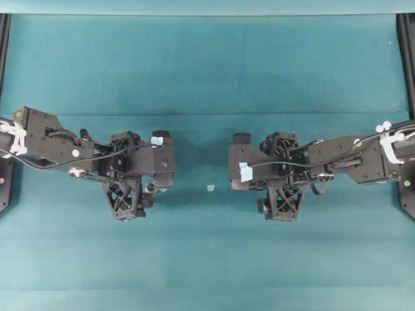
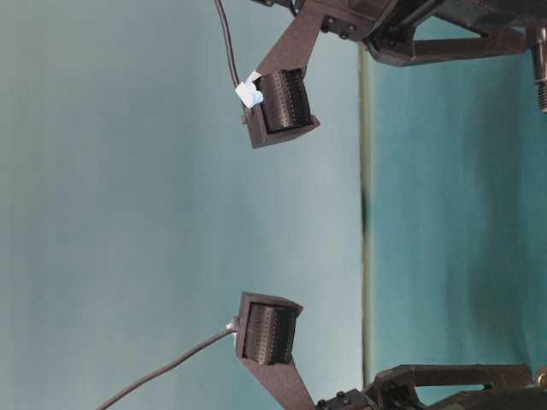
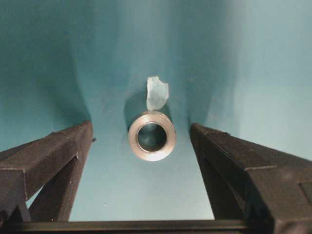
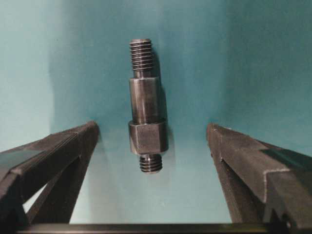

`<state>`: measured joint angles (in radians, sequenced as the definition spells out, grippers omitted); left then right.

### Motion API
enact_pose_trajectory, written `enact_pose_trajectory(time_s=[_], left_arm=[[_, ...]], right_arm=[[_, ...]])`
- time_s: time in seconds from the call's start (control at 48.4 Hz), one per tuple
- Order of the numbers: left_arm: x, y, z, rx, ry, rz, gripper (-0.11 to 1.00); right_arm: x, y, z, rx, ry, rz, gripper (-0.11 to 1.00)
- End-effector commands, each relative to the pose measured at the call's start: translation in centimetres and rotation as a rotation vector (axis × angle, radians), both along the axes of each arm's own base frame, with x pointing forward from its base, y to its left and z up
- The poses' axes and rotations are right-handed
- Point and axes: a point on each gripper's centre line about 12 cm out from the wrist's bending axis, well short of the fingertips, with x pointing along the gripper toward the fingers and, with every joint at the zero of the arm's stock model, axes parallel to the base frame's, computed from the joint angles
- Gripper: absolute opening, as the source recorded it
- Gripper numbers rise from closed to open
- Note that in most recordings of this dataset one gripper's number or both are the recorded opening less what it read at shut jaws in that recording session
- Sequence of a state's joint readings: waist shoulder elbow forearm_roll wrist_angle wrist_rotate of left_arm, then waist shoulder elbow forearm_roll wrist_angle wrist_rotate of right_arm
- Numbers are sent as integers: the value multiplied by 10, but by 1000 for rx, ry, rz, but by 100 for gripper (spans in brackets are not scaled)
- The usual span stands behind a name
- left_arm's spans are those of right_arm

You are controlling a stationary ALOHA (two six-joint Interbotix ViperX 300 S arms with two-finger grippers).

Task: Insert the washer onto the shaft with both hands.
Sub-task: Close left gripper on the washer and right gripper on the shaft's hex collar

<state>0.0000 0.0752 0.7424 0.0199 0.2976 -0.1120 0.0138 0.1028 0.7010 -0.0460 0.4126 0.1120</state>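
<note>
My left gripper should close on the washer (image 3: pixel 151 136): its fingers are beside the washer in the left wrist view, low over the teal cloth.
In the left wrist view the washer (image 3: pixel 151 136), a thick silvery ring, lies on the teal cloth with its round hole facing the camera. It sits centred between the wide jaws of my left gripper (image 3: pixel 141 125), which is open and touches nothing. The right wrist view shows the shaft (image 4: pixel 146 126), a dark stepped rod threaded at both ends, lying lengthwise on the cloth. My right gripper (image 4: pixel 152 125) is open around it, with clear gaps on both sides. Overhead, the left gripper (image 1: pixel 163 161) and right gripper (image 1: pixel 241 162) face each other across the middle.
A pale scrap (image 3: pixel 157 92) lies just beyond the washer, and a similar one (image 1: pixel 210 188) shows on the cloth between the two grippers. Black frame rails (image 1: pixel 407 58) run along both side edges of the teal table (image 1: pixel 207 71).
</note>
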Motion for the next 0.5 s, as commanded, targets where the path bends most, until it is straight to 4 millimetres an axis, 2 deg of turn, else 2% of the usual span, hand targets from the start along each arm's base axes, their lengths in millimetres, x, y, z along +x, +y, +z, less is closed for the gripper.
enact_pose_trajectory(time_s=[0.0, 0.145, 0.331, 0.476], left_arm=[[2, 0, 3, 1, -15, -2, 90], [2, -1, 3, 1, -15, -4, 90], [2, -1, 3, 1, -15, -4, 87], [2, -1, 3, 1, -15, -4, 77]], right_arm=[[4, 0, 4, -3, -17, 7, 86], [4, -1, 3, -4, -12, 3, 81], [4, -4, 3, -3, -12, -6, 61], [4, -6, 3, -4, -5, -14, 46]])
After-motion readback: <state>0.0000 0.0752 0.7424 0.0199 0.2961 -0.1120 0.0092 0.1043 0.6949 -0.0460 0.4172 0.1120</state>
